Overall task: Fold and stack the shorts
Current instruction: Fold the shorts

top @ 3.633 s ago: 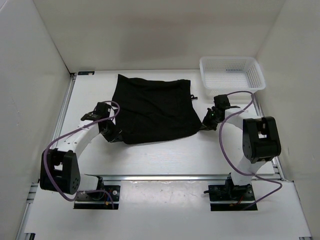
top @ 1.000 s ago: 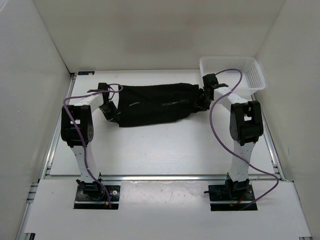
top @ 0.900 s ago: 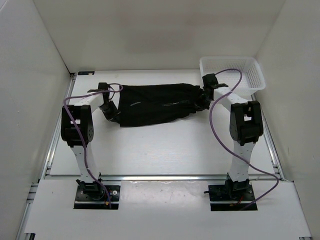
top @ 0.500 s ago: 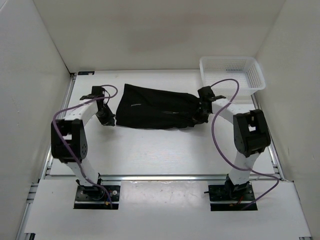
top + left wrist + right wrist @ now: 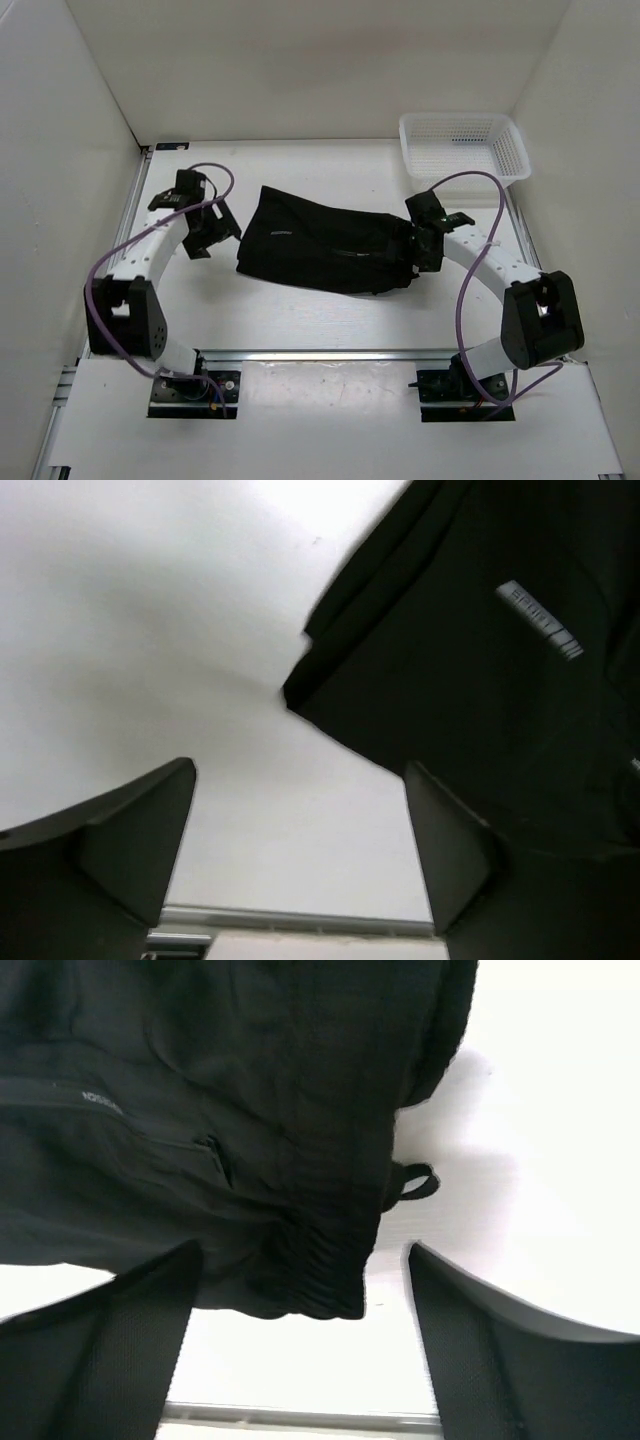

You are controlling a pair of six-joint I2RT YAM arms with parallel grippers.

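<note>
I should next grip the black shorts' end edge [image 5: 243,254] [image 5: 320,658] near the grey label with my left gripper to fold that end toward the shorts' waistband.
The black shorts [image 5: 325,245] lie folded into a long band across the middle of the table, slanting down to the right. My left gripper [image 5: 212,233] is open just off their left end, not touching. In the left wrist view its fingers [image 5: 120,840] frame bare white table, and the shorts [image 5: 480,660], with a small grey label, fill the upper right. My right gripper [image 5: 424,250] stands open at the right end. The right wrist view shows the gathered waistband [image 5: 320,1260] and a drawstring loop [image 5: 415,1182] just ahead of the open right gripper [image 5: 302,1255].
A white mesh basket [image 5: 463,145] stands at the back right corner. White walls close in the table on the left, back and right. A metal rail [image 5: 330,353] runs along the near edge in front of the arm bases.
Both grippers have opened and let go of the shorts, and both arms have lifted a little. The folded shorts now lie lower on the table, slanted.
</note>
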